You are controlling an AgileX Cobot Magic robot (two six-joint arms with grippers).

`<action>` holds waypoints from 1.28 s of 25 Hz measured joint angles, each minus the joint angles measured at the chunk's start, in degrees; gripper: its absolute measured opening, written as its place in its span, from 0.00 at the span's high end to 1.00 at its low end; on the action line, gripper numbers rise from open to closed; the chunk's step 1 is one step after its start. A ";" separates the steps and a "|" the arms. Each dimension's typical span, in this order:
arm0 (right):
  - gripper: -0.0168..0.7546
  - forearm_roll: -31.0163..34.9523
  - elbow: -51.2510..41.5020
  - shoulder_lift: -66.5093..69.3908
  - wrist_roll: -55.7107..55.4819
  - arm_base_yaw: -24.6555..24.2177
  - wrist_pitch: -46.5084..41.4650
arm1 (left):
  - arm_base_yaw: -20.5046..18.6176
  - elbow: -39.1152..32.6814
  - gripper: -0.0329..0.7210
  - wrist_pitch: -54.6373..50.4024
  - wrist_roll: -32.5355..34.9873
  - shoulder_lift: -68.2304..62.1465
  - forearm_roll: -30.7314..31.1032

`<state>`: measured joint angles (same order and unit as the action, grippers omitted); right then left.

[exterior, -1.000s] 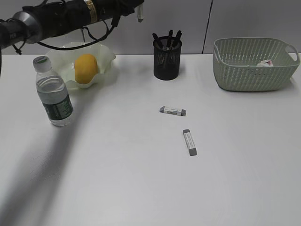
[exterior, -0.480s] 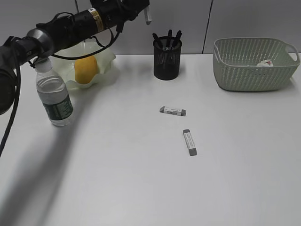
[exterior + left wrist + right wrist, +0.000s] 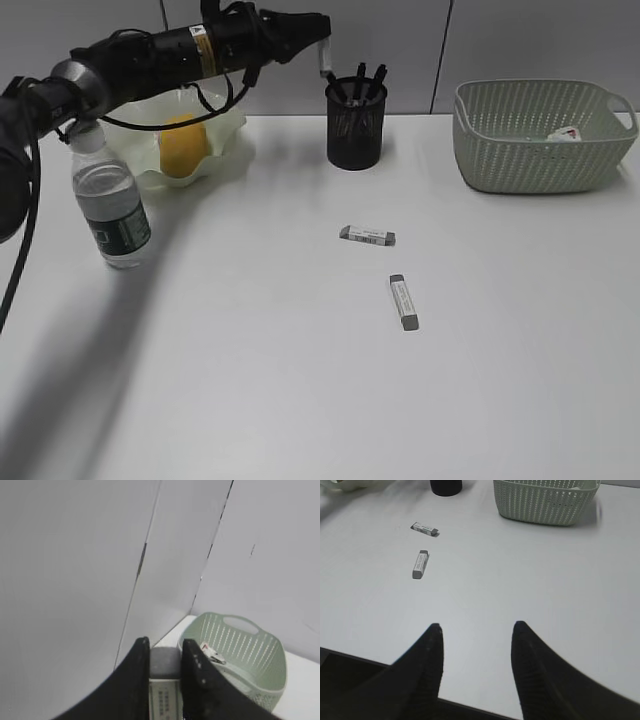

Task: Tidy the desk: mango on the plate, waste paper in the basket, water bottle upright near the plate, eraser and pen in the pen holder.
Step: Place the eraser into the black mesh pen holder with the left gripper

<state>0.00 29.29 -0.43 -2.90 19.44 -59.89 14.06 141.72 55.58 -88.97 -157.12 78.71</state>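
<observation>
The eraser hangs above and beside the pen holder's rim. For now, my left gripper should keep hold of the eraser and rise about 11 cm first, before it's time to let go.
My left gripper (image 3: 319, 40) is shut on an eraser (image 3: 323, 64), grey-tipped with a white sleeve, and holds it in the air just left of and above the black mesh pen holder (image 3: 354, 128). The left wrist view shows the eraser (image 3: 164, 664) clamped between the fingers. Several pens (image 3: 358, 80) stand in the holder. Two more erasers (image 3: 367, 236) (image 3: 403, 301) lie mid-desk. The mango (image 3: 182, 145) sits in the plate (image 3: 228, 125). The water bottle (image 3: 110, 205) stands upright in front of the plate. The waste paper (image 3: 565, 133) lies in the basket (image 3: 540, 150). My right gripper (image 3: 477, 630) is open and empty over the desk's near edge.
The grey wall runs close behind the plate, pen holder and basket. The left arm (image 3: 140, 55) stretches over the plate from the left. The right wrist view shows both loose erasers (image 3: 425, 528) (image 3: 420, 564) and the basket (image 3: 545, 500) farther back.
My left arm has swung right with the eraser, a little closer to the pen holder's top. The water bottle has been nudged slightly left; the other things on the desk have not moved.
</observation>
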 joint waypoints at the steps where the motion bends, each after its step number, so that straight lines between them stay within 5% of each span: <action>1: 0.51 0.00 0.00 0.00 0.00 0.00 0.00 | 0.12 0.26 0.77 -0.17 -0.14 -0.06 1.19; 18: 0.51 -0.36 0.00 0.00 0.00 0.00 0.00 | 0.51 6.12 0.77 -0.39 -1.00 -0.52 4.06; 23: 0.51 -0.36 0.00 0.00 0.00 0.00 0.00 | 0.51 8.42 0.77 -0.19 -5.38 -0.10 8.17; 28: 0.51 -0.41 0.00 0.00 0.00 0.00 0.00 | 0.70 8.53 0.77 -0.01 -14.73 2.58 19.60; 32: 0.51 -0.41 0.00 0.00 0.00 0.00 0.00 | 1.08 8.57 0.77 -0.25 -16.46 2.96 20.74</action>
<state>-0.41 29.29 -0.43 -2.90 19.44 -59.89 15.14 150.29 55.34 -105.43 -154.16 99.45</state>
